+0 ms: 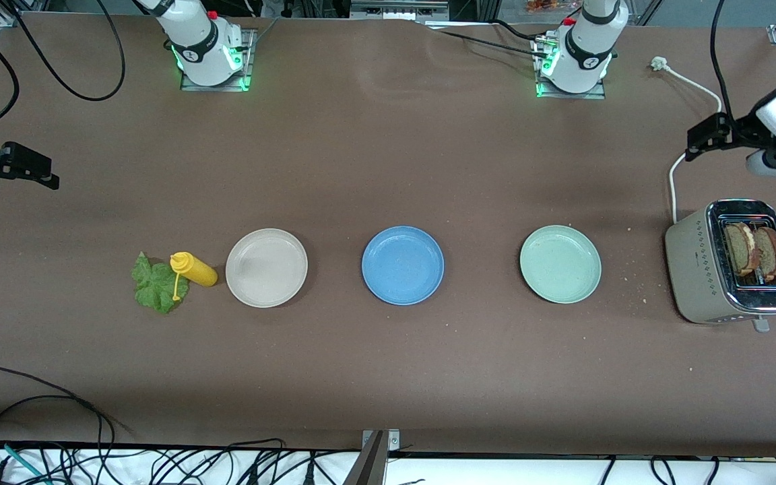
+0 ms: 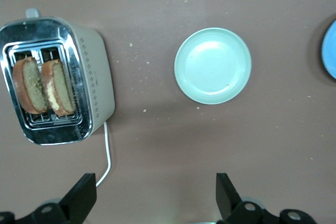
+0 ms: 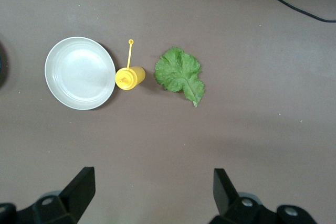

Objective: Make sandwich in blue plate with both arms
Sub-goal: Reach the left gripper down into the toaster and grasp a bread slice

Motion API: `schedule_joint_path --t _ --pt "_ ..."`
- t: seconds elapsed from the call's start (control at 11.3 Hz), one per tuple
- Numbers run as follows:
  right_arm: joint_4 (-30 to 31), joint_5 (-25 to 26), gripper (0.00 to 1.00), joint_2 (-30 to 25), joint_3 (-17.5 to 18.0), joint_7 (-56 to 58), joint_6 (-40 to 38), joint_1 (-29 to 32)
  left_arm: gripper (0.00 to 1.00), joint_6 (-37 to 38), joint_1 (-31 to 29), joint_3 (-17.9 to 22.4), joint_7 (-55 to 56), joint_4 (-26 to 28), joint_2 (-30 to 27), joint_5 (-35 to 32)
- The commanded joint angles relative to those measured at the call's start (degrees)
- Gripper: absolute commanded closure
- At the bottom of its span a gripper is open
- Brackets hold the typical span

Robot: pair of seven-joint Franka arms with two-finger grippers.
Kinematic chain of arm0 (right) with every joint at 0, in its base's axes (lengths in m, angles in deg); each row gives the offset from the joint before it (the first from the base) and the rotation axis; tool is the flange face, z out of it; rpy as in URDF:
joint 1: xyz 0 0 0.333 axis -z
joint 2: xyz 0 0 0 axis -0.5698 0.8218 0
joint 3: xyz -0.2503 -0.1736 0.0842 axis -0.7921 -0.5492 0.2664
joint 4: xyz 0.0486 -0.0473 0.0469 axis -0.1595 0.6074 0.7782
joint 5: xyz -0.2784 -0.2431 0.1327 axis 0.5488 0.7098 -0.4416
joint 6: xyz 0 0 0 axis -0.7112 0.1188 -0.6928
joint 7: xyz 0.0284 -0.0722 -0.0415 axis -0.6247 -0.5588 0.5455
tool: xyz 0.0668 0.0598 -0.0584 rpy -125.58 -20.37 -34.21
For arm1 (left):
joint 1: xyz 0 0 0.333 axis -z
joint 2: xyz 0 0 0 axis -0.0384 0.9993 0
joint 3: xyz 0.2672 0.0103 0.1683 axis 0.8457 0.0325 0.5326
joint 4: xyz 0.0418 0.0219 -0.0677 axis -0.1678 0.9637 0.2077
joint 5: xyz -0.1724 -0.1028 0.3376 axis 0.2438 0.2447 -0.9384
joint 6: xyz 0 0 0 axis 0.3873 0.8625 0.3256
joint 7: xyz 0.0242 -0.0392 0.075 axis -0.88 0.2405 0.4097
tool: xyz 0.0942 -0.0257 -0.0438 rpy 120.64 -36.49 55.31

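Note:
I should next use my left gripper to grab the bread slice nearer the green plate by its exposed crust edge (image 1: 750,247) (image 2: 51,88) to start the blue plate's sandwich.
The blue plate (image 1: 403,265) lies empty at the table's middle; its edge shows in the left wrist view (image 2: 331,48). Two brown bread slices (image 1: 755,250) stand in the toaster's slots, also in the left wrist view (image 2: 44,85). A green lettuce leaf (image 1: 157,283) lies flat at the right arm's end, also in the right wrist view (image 3: 178,74). My left gripper (image 1: 698,141) (image 2: 155,187) is open and empty over the table beside the toaster. My right gripper (image 1: 48,172) (image 3: 153,179) is open and empty over bare table at the right arm's end.
A beige-white plate (image 1: 266,267) (image 3: 80,73) and a pale green plate (image 1: 560,263) (image 2: 212,65) flank the blue one, both empty. A yellow squeeze bottle (image 1: 194,269) (image 3: 130,77) stands between lettuce and beige plate. The toaster (image 1: 691,269) (image 2: 97,77) has a white cord (image 1: 673,182).

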Motion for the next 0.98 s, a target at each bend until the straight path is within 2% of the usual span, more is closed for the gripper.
schedule_joint_path --t 0.0,0.18,0.27,0.44,0.62,0.89 --pt "0.92 0.41 0.00 -0.68 0.18 -0.43 0.43 0.30 0.00 -0.05 -7.86 -0.14 -2.32 -4.30 8.20 -0.55" --pt "0.92 0.41 0.00 -0.68 0.18 -0.34 0.34 0.30 0.00 -3.28 -10.26 -0.14 -6.87 -9.92 15.85 -1.16" --pt "0.92 0.41 0.00 -0.68 0.18 -0.43 0.43 0.30 0.00 -6.08 -11.05 0.04 -7.94 -10.47 18.32 -1.16" --pt "0.92 0.06 0.00 -0.77 0.26 -0.52 0.43 0.21 0.00 -11.54 -12.99 0.04 -8.13 -9.86 20.53 -1.60" --pt "0.92 -0.03 0.00 -0.68 0.18 -0.43 0.43 0.30 0.00 -14.27 -13.87 -0.05 -9.09 -9.77 24.21 -5.36" --pt "0.92 -0.03 0.00 -0.68 0.18 -0.43 0.43 0.30 0.02 -14.64 -15.80 -0.05 -9.71 -8.46 25.99 -4.77"
